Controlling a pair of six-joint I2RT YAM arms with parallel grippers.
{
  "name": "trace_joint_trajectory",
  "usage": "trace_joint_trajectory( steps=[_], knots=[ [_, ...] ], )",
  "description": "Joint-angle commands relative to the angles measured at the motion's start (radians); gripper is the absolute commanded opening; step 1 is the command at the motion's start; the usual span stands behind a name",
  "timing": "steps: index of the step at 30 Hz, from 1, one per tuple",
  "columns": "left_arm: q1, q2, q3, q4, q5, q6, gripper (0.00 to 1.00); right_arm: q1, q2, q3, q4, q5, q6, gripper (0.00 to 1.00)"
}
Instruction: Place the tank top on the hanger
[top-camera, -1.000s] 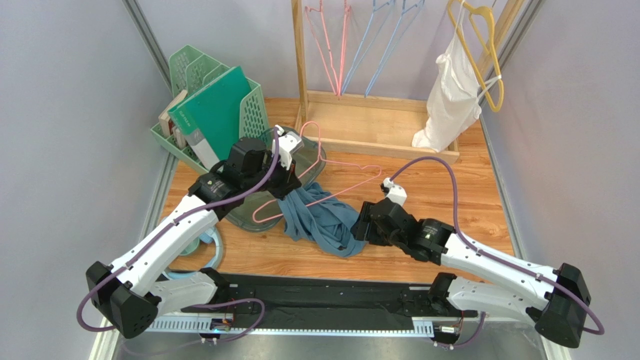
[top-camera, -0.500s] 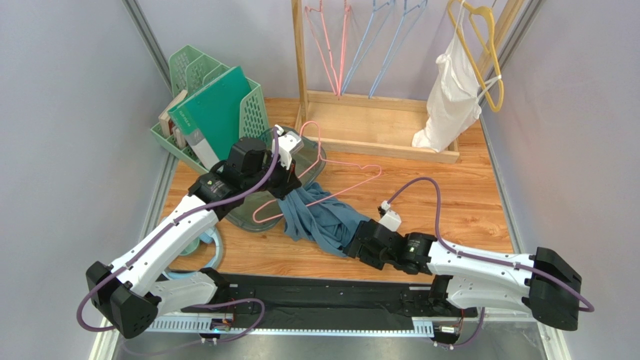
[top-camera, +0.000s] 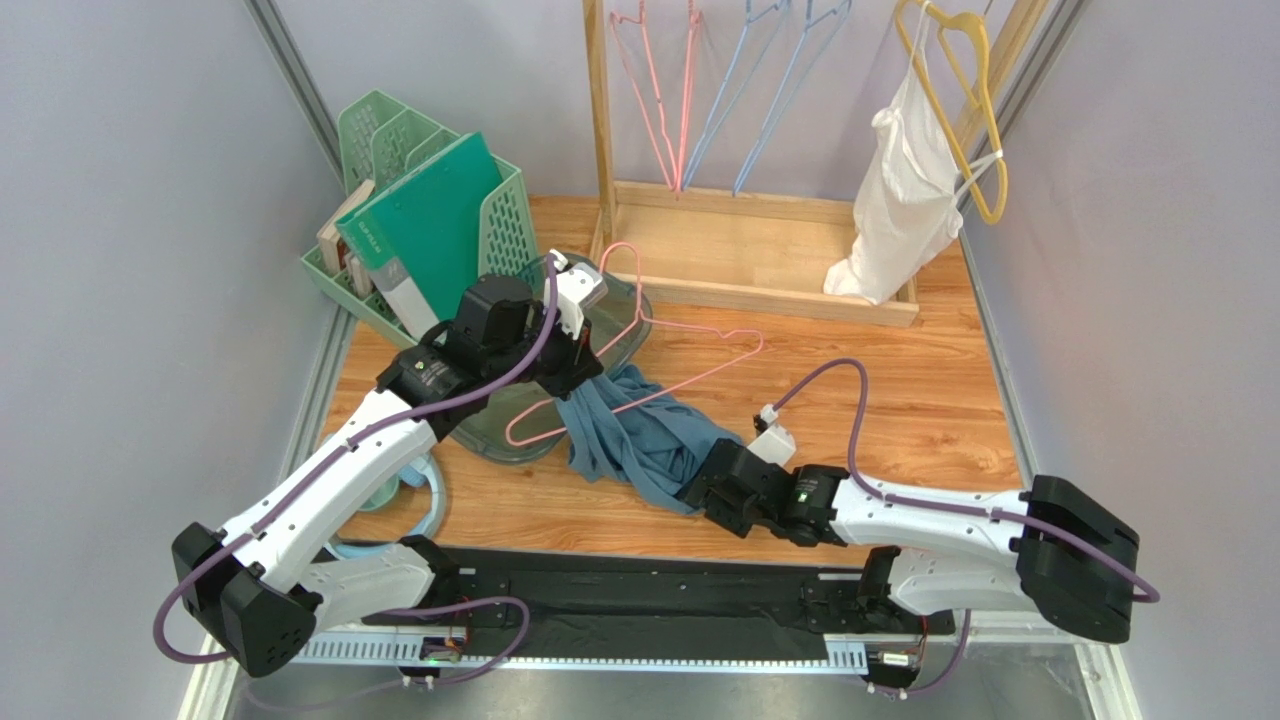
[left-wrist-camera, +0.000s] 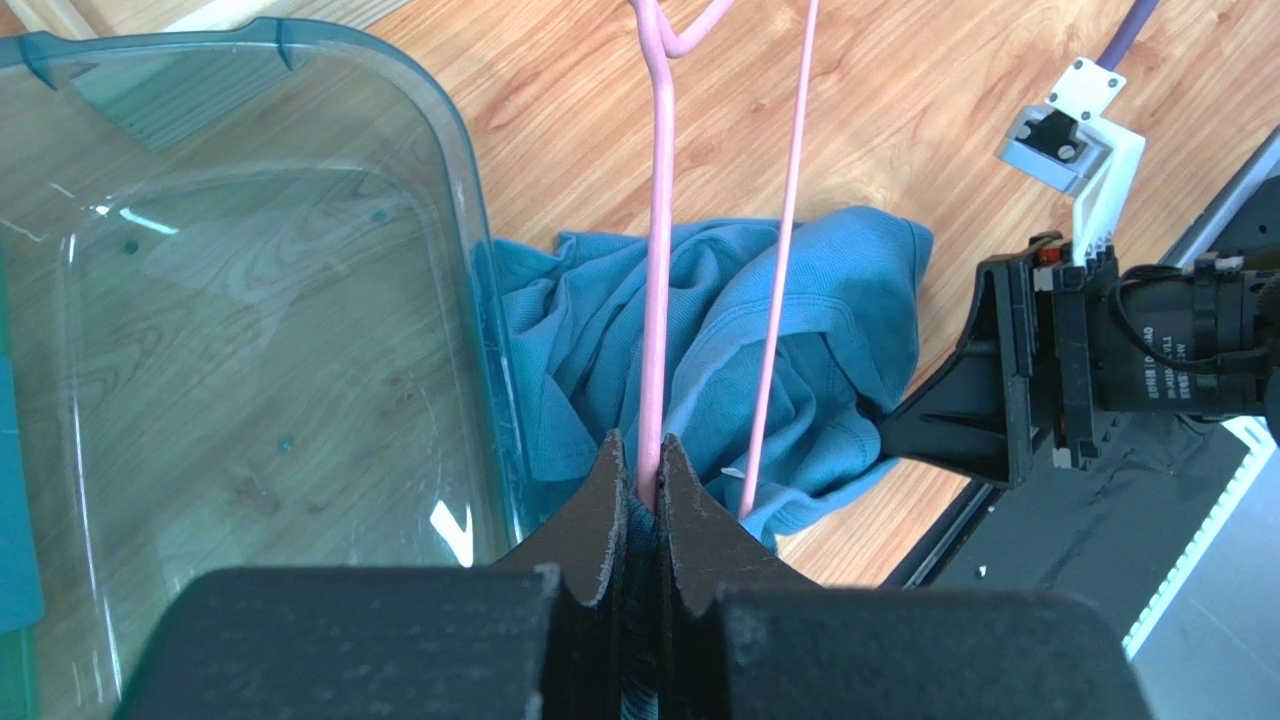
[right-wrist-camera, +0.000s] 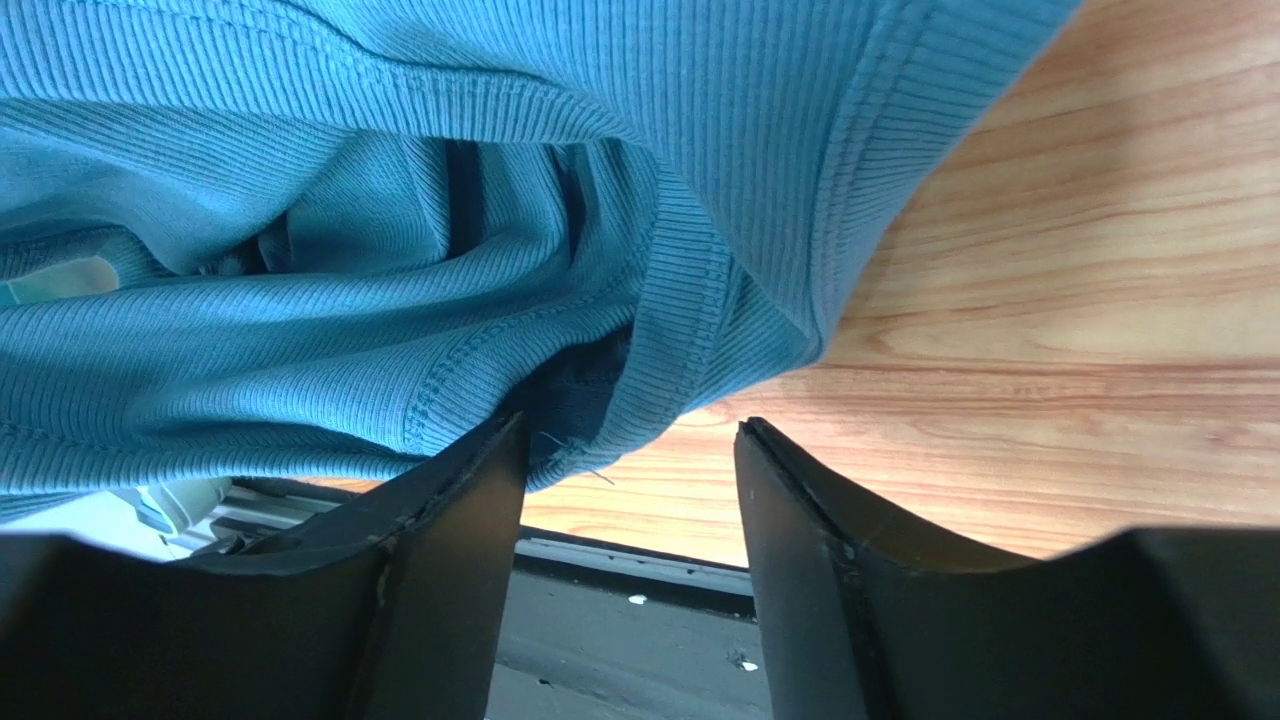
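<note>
The tank top's ribbed strap (top-camera: 691, 492) is between the open fingers of the robot's right gripper, so the gripper should close. Closing now would hold the strap by its edge.
The blue-teal tank top (top-camera: 643, 438) lies crumpled on the wooden table, under the pink wire hanger (top-camera: 706, 360). My left gripper (top-camera: 579, 393) is shut on the hanger's wire (left-wrist-camera: 657, 300), with some blue fabric between the jaws too. The tank top (left-wrist-camera: 721, 360) hangs below the wire. My right gripper (top-camera: 703, 492) is open at the tank top's near-right edge. In the right wrist view its jaws stand apart (right-wrist-camera: 631, 450) with the tank top's hem (right-wrist-camera: 661, 330) right at their tips, touching the left finger.
A clear blue-tinted bin (left-wrist-camera: 226, 300) sits under the left arm. A green file rack (top-camera: 428, 225) stands at back left. A wooden rack (top-camera: 751, 225) holds pink and light-blue hangers, a yellow hanger and a white garment (top-camera: 902, 195). A black mat (top-camera: 646, 600) edges the table's front.
My right arm has swung left and toward the near edge, bringing its open gripper low against the tank top's near-right hem. The left arm, hanger and tank top have not moved.
</note>
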Motion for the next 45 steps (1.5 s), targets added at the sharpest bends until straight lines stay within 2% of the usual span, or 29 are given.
trace_joint_trajectory(
  steps=[1,9,12,14,15,16,17,22,28,31,35,45],
  knots=[
    [-0.002,-0.016,0.003,0.04,0.005,-0.009,0.0,0.005,0.013,-0.004,0.071,0.017,0.051,0.56],
    [-0.002,-0.016,0.003,0.043,0.005,-0.004,0.0,0.005,0.053,-0.009,0.103,0.024,0.044,0.49],
    [-0.002,-0.018,0.003,0.042,0.007,-0.003,0.0,0.002,0.076,-0.009,0.124,0.013,0.038,0.42],
    [-0.002,-0.022,0.004,0.04,0.007,0.001,0.0,0.002,0.086,-0.006,0.129,0.005,0.033,0.3],
    [-0.002,-0.024,0.001,0.042,0.004,0.001,0.0,0.002,0.086,-0.006,0.129,0.005,0.027,0.21],
    [-0.002,-0.028,0.003,0.042,0.002,0.004,0.0,-0.001,0.079,-0.009,0.126,0.007,0.027,0.07],
    [-0.002,-0.031,0.003,0.04,-0.001,0.008,0.0,-0.007,0.071,-0.012,0.117,0.008,0.024,0.01],
    [-0.002,-0.054,0.0,0.04,-0.013,0.02,0.0,-0.055,-0.057,-0.03,0.075,0.031,-0.051,0.0],
    [-0.002,-0.084,-0.006,0.039,-0.024,0.037,0.0,-0.128,-0.238,0.023,-0.095,0.131,-0.168,0.0],
    [-0.002,-0.105,-0.009,0.045,-0.007,0.05,0.0,-0.223,-0.278,0.02,-0.115,0.097,-0.255,0.0],
    [-0.002,-0.133,-0.025,0.068,0.028,0.059,0.0,-0.381,-0.283,0.038,-0.112,0.022,-0.393,0.0],
    [-0.002,-0.154,-0.032,0.085,0.094,0.074,0.0,-0.544,-0.227,0.184,-0.116,0.042,-0.602,0.0]
  ],
)
